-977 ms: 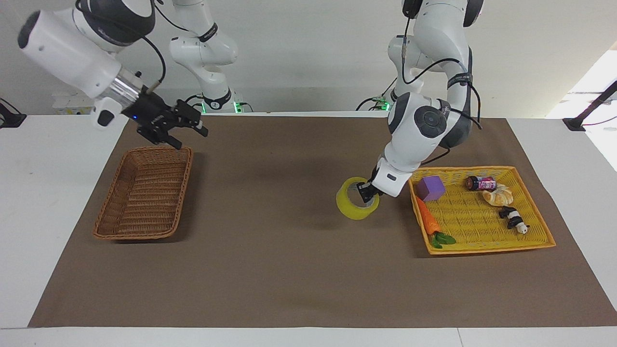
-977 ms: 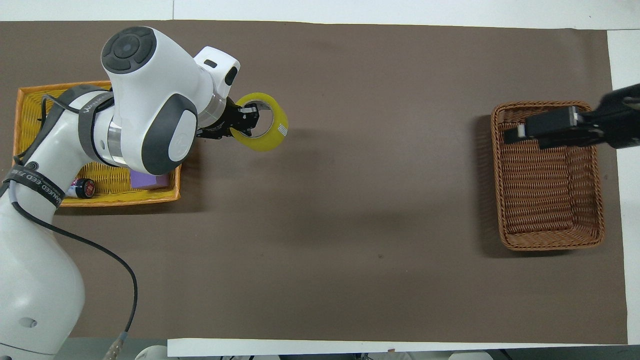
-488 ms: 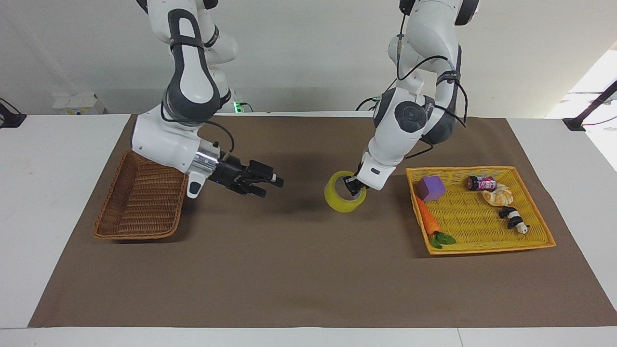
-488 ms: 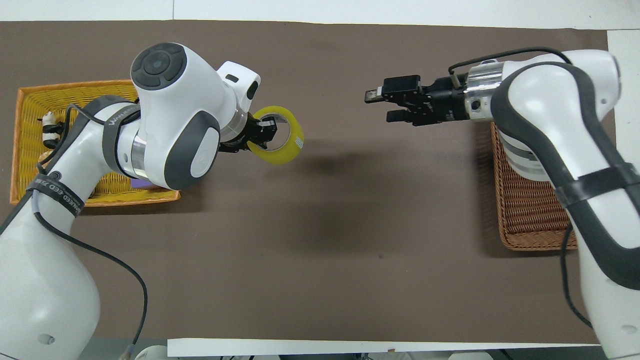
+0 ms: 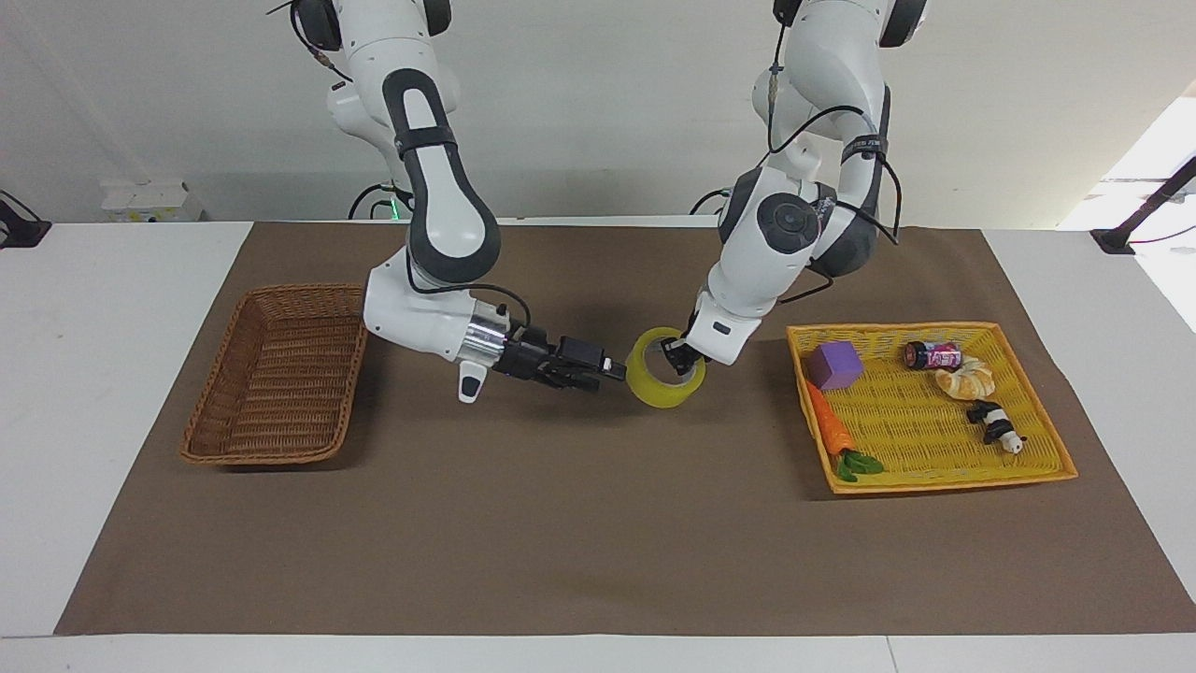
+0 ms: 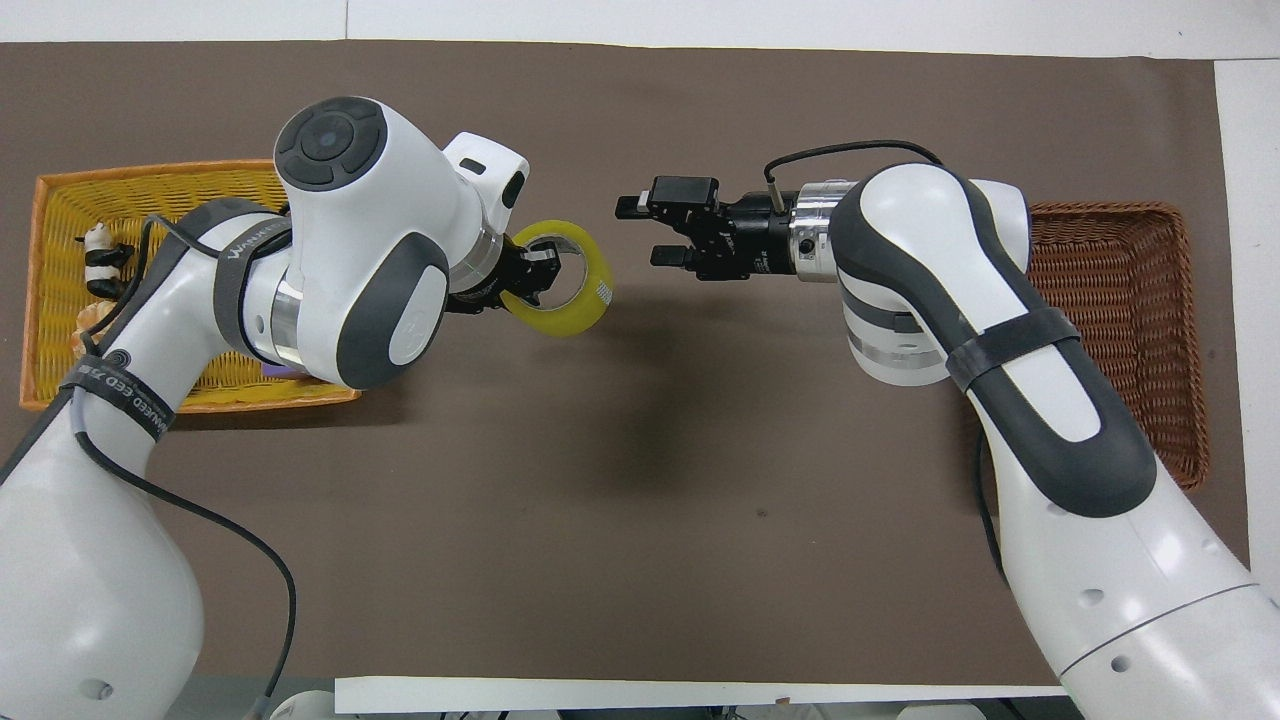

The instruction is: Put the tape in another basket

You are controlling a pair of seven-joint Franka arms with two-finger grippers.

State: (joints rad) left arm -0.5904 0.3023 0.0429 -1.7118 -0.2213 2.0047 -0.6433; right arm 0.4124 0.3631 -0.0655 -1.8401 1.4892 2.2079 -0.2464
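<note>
I need to move my right gripper toward the roll before I close on it, because brown mat shows between my right gripper's fingers and the yellow tape roll [image 6: 600,276].
The yellow tape roll [image 5: 656,390] hangs above the brown mat, between the two containers. My left gripper [image 5: 678,359] is shut on the roll's wall, one finger inside the core; in the overhead view the left gripper [image 6: 527,277] holds the tape [image 6: 582,310] tilted. My right gripper [image 5: 607,372] is open and level with the tape, its tips close beside the roll; the overhead view shows a small gap between the right gripper [image 6: 645,232] and the roll. The brown wicker basket [image 5: 271,383] lies empty at the right arm's end, also in the overhead view [image 6: 1115,275].
A flat yellow tray [image 5: 944,482] at the left arm's end holds a purple block [image 5: 834,364], a carrot [image 5: 830,425], a small jar [image 5: 932,355], a croissant [image 5: 967,379] and a panda toy [image 5: 995,425]. The left arm hides much of the tray [image 6: 130,172] from overhead.
My right arm has swung from over the basket to the middle, its open gripper now beside the tape. My left gripper has carried the tape a little toward the basket's end.
</note>
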